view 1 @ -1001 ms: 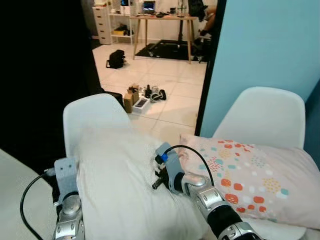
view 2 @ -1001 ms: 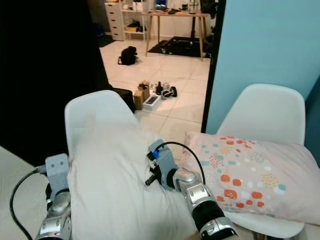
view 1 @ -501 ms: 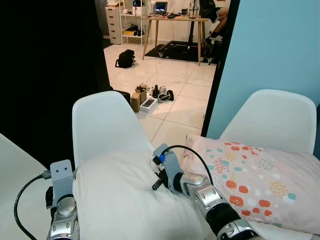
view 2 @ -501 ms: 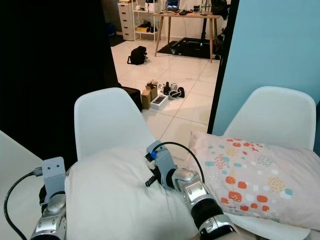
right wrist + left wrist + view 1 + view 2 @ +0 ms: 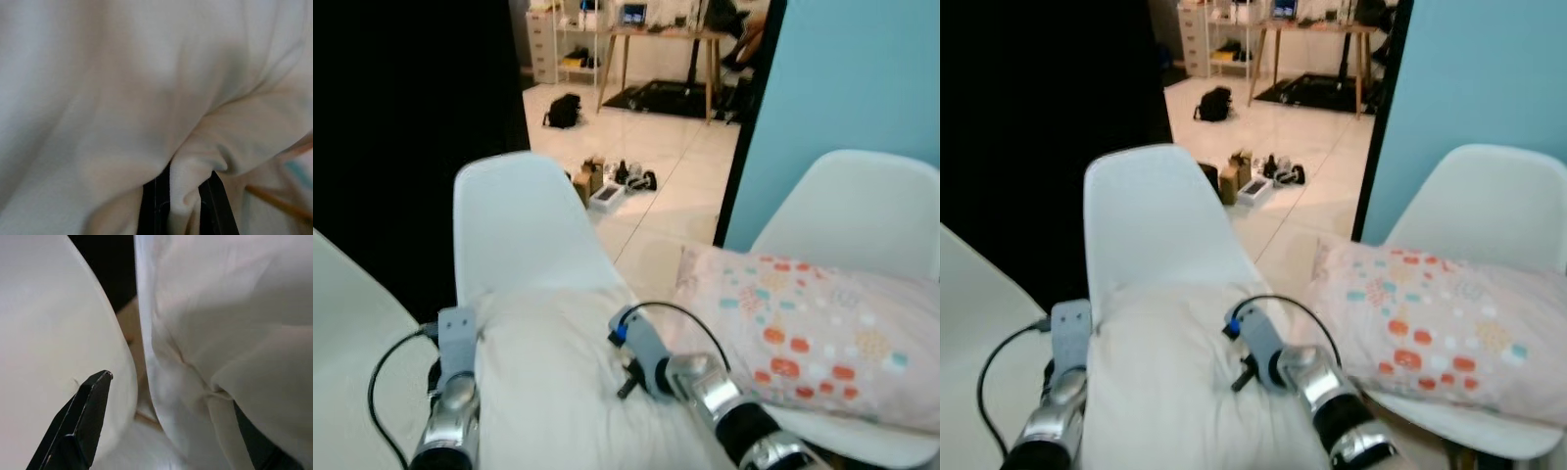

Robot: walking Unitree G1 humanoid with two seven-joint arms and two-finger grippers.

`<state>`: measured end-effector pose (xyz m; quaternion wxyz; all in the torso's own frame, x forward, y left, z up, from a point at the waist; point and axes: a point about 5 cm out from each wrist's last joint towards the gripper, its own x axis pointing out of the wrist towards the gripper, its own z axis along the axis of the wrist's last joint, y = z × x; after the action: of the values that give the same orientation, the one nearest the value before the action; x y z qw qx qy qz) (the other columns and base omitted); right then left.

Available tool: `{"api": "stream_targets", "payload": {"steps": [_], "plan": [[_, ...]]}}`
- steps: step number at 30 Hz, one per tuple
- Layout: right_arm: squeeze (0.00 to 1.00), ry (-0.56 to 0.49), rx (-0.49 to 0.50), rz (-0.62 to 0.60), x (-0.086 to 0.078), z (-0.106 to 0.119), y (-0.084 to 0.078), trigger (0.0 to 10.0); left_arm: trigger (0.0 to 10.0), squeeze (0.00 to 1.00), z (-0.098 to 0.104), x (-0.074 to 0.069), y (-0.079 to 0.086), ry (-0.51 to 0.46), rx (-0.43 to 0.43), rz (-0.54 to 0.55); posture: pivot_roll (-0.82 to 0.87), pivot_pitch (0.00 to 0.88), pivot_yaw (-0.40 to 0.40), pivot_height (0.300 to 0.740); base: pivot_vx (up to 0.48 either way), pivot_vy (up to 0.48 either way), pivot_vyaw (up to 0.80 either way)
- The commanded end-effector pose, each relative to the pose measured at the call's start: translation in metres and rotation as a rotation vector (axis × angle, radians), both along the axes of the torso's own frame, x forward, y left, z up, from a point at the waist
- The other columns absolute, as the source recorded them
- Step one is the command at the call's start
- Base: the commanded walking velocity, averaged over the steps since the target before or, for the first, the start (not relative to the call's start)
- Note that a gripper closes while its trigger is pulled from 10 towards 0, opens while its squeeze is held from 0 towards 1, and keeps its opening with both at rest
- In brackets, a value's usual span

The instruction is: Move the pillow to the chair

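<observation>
Next, my left gripper grabs the creased fold at the pillow's side edge (image 5: 483, 354), where the cloth bunches narrow, to move the pillow to the chair.
A plain white pillow (image 5: 558, 382) lies low over the seat of the left white chair (image 5: 509, 225), between my two arms. My right gripper (image 5: 183, 196) is shut on a fold of the pillow's right side; its fingers (image 5: 217, 205) pinch the cloth. On the pillow's left side, my left gripper (image 5: 171, 431) stands open. One of its fingers (image 5: 90, 416) is against the chair's shell, apart from the cloth. The other (image 5: 259, 450) is partly hidden behind the pillow's edge.
A second pillow with coloured spots (image 5: 813, 323) rests on the right white chair (image 5: 862, 196). The edge of another white chair (image 5: 342, 323) is at my lower left. A blue wall (image 5: 862, 69) stands behind the right chair. Boxes (image 5: 607, 181) and a black bag (image 5: 564, 111) lie on the tiled floor beyond.
The white pillow has come down from in front of the chair's backrest to the seat, with both arms lowering beside it. The camera has also shifted a little.
</observation>
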<state>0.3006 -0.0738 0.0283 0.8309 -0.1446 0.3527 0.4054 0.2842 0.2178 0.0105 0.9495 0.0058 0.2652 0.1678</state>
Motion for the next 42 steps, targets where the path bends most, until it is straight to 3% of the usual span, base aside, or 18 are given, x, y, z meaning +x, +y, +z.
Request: {"api": "stream_targets", "payload": {"steps": [1,5,7,10,11,17,21,22,28,32,35,37,42], "plan": [[0.00,0.028,0.018,0.023,-0.004,0.000,0.005,10.0,10.0,0.00,-0.001,0.000,-0.003,0.012,-0.023,-0.001,0.14,0.014,0.021,0.585,0.000,0.000,0.00],[0.00,0.024,0.066,0.035,-0.006,0.002,0.007,10.0,10.0,0.00,-0.005,-0.008,0.007,0.030,-0.085,0.101,0.14,0.036,0.016,0.576,0.000,0.000,0.00],[0.00,0.024,0.066,0.035,-0.006,0.002,0.007,10.0,10.0,0.00,-0.005,-0.008,0.007,0.030,-0.085,0.101,0.14,0.036,0.016,0.576,0.000,0.000,0.00],[0.00,0.016,0.106,0.048,-0.008,0.004,0.011,10.0,10.0,0.00,0.001,-0.009,0.016,-0.007,-0.117,0.165,0.14,0.048,0.012,0.576,0.000,0.000,0.00],[0.00,0.012,0.158,0.071,-0.011,0.009,0.017,10.0,10.0,0.00,0.014,-0.005,0.024,-0.069,-0.132,0.222,0.15,0.074,0.003,0.576,0.000,0.000,0.00],[0.00,0.013,0.235,0.126,-0.017,0.015,0.032,10.0,10.0,0.00,0.037,0.000,0.030,-0.164,-0.144,0.286,0.16,0.102,-0.004,0.576,0.000,0.000,0.00],[0.00,0.003,0.277,0.184,-0.021,0.018,0.053,10.0,10.0,0.00,0.053,0.005,0.029,-0.191,-0.001,0.215,0.18,0.131,-0.010,0.576,0.000,0.000,0.00],[0.00,0.003,0.277,0.184,-0.021,0.018,0.053,10.0,10.0,0.00,0.053,0.005,0.029,-0.191,-0.001,0.215,0.18,0.131,-0.010,0.576,0.000,0.000,0.00],[0.00,-0.060,0.309,0.232,-0.020,0.030,0.088,10.0,10.0,0.00,0.060,0.013,0.029,-0.219,0.004,0.200,0.20,0.143,-0.016,0.576,0.000,0.000,0.00],[0.00,-0.144,0.369,0.246,-0.020,0.047,0.114,10.0,10.0,0.00,0.069,0.014,0.031,-0.247,0.064,0.170,0.21,0.143,-0.020,0.576,0.000,0.000,0.00],[0.00,-0.149,0.381,0.238,-0.021,0.048,0.119,10.0,10.0,0.00,0.070,0.013,0.033,-0.246,0.105,0.159,0.21,0.142,-0.028,0.576,0.000,0.000,0.00],[0.00,-0.183,0.335,0.250,-0.022,0.044,0.122,10.0,10.0,0.00,0.069,0.010,0.038,-0.232,0.174,0.152,0.21,0.139,-0.031,0.576,0.000,0.000,0.00],[0.04,-0.194,0.294,0.260,-0.022,0.038,0.119,10.0,10.0,0.00,0.063,0.005,0.041,-0.188,0.230,0.135,0.22,0.134,-0.035,0.576,0.000,0.000,0.00]]}}
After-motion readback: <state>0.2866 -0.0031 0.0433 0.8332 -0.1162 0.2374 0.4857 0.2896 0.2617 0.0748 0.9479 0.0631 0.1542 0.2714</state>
